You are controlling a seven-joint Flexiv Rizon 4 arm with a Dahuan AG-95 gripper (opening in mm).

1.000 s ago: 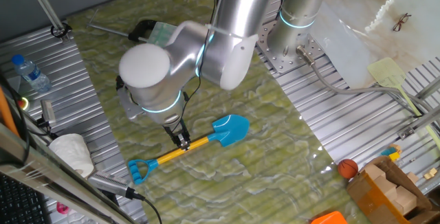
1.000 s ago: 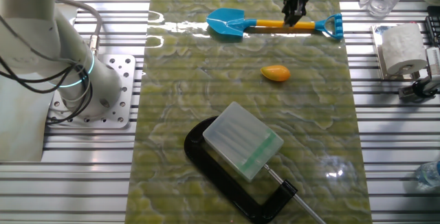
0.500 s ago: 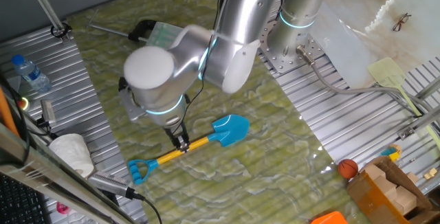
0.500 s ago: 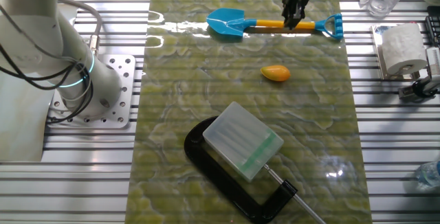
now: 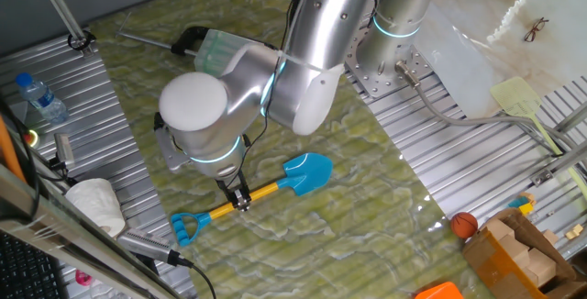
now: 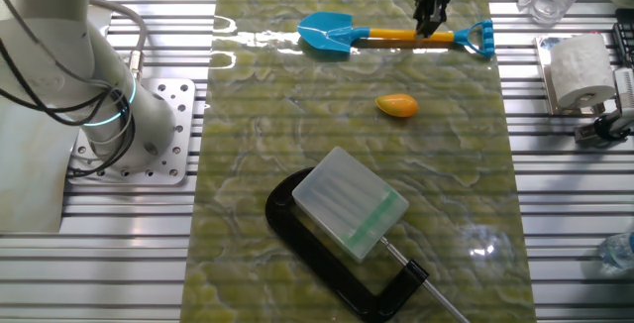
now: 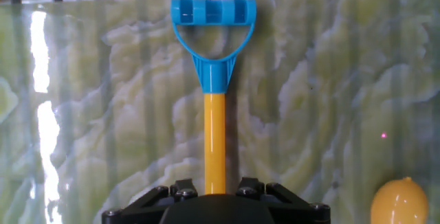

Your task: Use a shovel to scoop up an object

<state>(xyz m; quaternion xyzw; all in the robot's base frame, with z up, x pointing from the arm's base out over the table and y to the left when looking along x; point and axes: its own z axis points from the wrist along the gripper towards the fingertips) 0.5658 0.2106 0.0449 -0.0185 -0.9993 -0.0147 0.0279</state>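
My gripper grabs the shovel by its yellow handle (image 5: 260, 192) next, to scoop up the object with the shovel's blade (image 5: 307, 172).
The shovel (image 5: 307, 172) lies flat on the green marbled mat, blue blade to the right, yellow shaft and blue D-end to the lower left. It also shows in the other fixed view (image 6: 396, 36) and the hand view (image 7: 214, 135). My gripper (image 5: 238, 200) is down at the shaft near the D-end, a finger on each side of it (image 6: 429, 28), slightly open around it (image 7: 214, 193). The object, an orange-yellow oval lump (image 6: 397, 105), lies on the mat a short way from the shaft; its tip shows in the hand view (image 7: 400, 202). My arm hides it in one fixed view.
A black C-clamp holding a clear box (image 6: 347, 204) lies on the mat beyond the lump. A paper roll (image 6: 580, 70) and a water bottle (image 5: 41, 97) stand off the mat. An orange ball (image 5: 464, 224) and a pale green spatula (image 5: 523, 102) lie at the right.
My gripper has shifted a little along the shaft toward the D-end and lower. The shovel and the lump have not moved.
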